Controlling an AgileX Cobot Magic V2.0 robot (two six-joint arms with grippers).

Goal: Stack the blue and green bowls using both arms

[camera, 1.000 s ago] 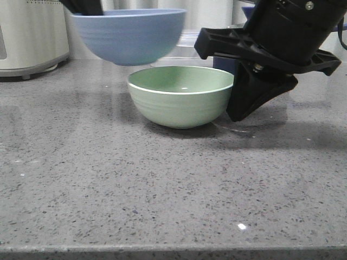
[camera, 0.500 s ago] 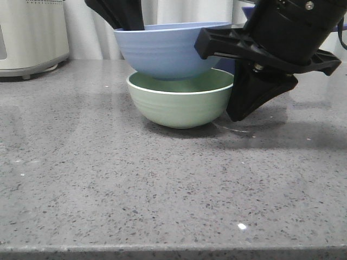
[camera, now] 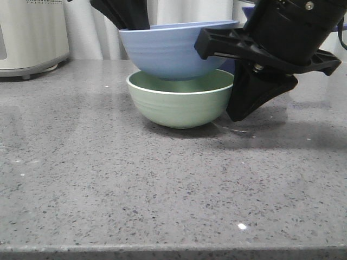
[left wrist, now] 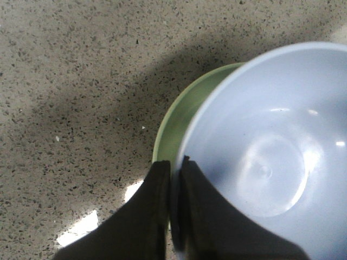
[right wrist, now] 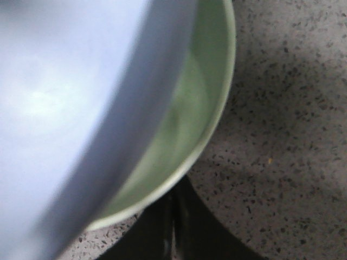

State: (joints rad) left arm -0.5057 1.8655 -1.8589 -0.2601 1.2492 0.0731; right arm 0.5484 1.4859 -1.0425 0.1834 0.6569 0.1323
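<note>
I should release the blue bowl with my left gripper, because in the front view the blue bowl's base (camera: pixel 179 75) dips inside the green bowl's rim (camera: pixel 142 86).
The blue bowl (camera: pixel 173 51) hangs level with its base dipping into the green bowl (camera: pixel 181 103), which stands on the grey counter. My left gripper (camera: pixel 132 19) comes down from above and is shut on the blue bowl's left rim, one finger inside and one outside. The left wrist view shows this grip (left wrist: pixel 174 162) on the blue bowl (left wrist: pixel 271 151), with the green bowl (left wrist: pixel 179 119) below. My right gripper (camera: pixel 238 111) is shut and rests by the green bowl's right wall. The right wrist view shows its closed fingers (right wrist: pixel 173 200) under the green rim (right wrist: pixel 190 119) and the blue bowl (right wrist: pixel 65 108).
A white appliance (camera: pixel 30 32) stands at the back left. A dark navy pot (camera: pixel 223 65) shows behind the bowls, mostly hidden by my right arm. The counter's front edge (camera: pixel 173 250) runs along the bottom.
My left gripper carried the blue bowl rightward and down from the upper left until it sits over the green bowl. My right gripper and the green bowl have not moved.
</note>
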